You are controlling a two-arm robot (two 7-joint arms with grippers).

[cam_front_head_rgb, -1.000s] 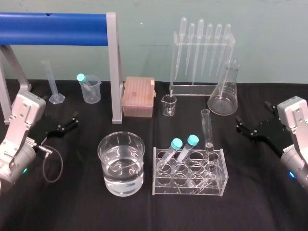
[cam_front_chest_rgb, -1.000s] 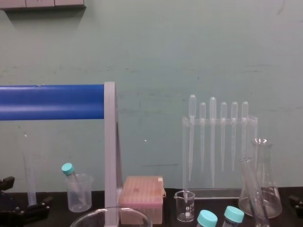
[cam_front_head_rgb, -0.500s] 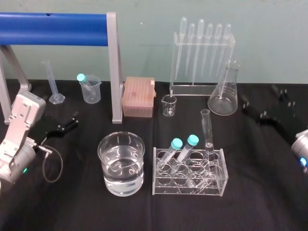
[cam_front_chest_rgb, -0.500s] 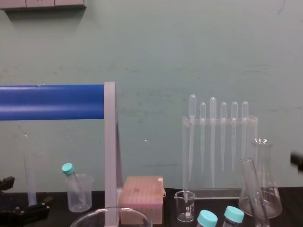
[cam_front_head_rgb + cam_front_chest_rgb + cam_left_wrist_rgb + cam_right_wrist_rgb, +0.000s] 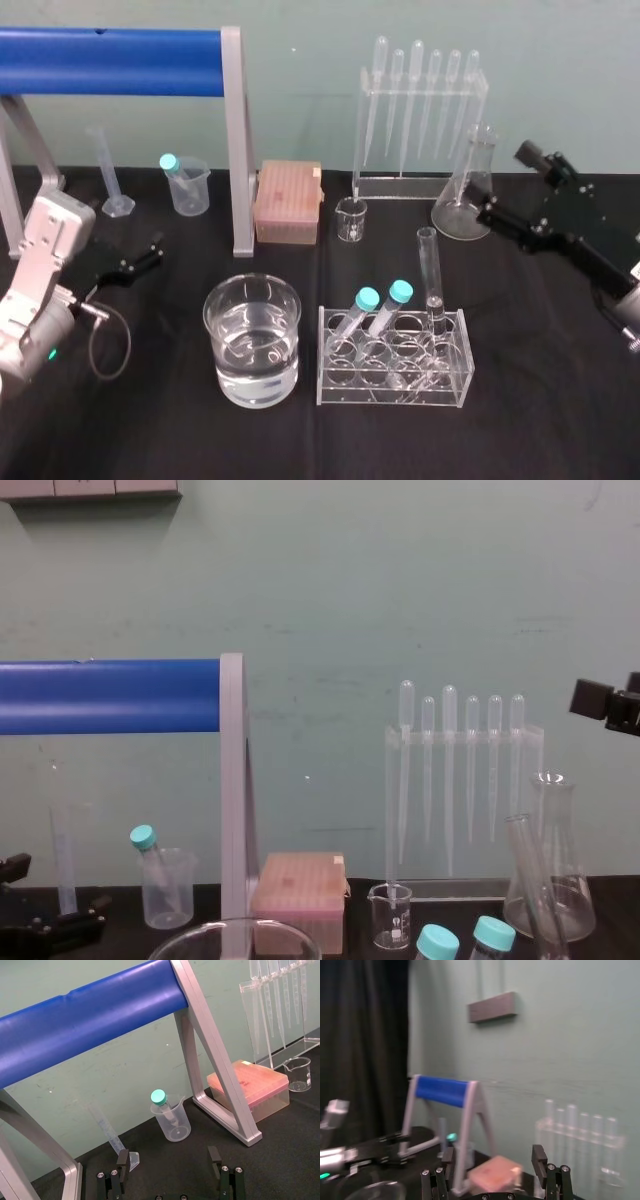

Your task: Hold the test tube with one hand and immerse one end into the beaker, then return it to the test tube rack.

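Note:
The upper part of the test tube is above the caps of the teal-capped tubes beside it. My right gripper will reach the test tube and grab it by its upper part [image 5: 531, 862].
The clear test tube [image 5: 430, 272] stands upright in the right end of the acrylic test tube rack [image 5: 395, 372]; its top leans into the chest view [image 5: 533, 875]. The wide glass beaker [image 5: 252, 340], part full of water, sits left of the rack, its rim [image 5: 235, 932] low in the chest view. My right gripper [image 5: 503, 183] hangs open and empty in the air at the right, by the conical flask, well behind and right of the tube; its wrist view shows the fingers [image 5: 537, 1155] wide apart. My left gripper [image 5: 152, 252] rests open at the table's left [image 5: 169, 1160].
Two teal-capped tubes [image 5: 378, 305] lean in the rack. Behind stand a pipette stand [image 5: 420, 110], a conical flask [image 5: 466, 200], a small beaker [image 5: 351, 218], a pink tip box [image 5: 288, 203], a plastic cup [image 5: 188, 186], a graduated cylinder [image 5: 112, 178] and a blue-barred frame [image 5: 120, 48].
My right gripper has risen from the table's right side and swung back and inward toward the flask, staying open. The left arm and the glassware have not moved.

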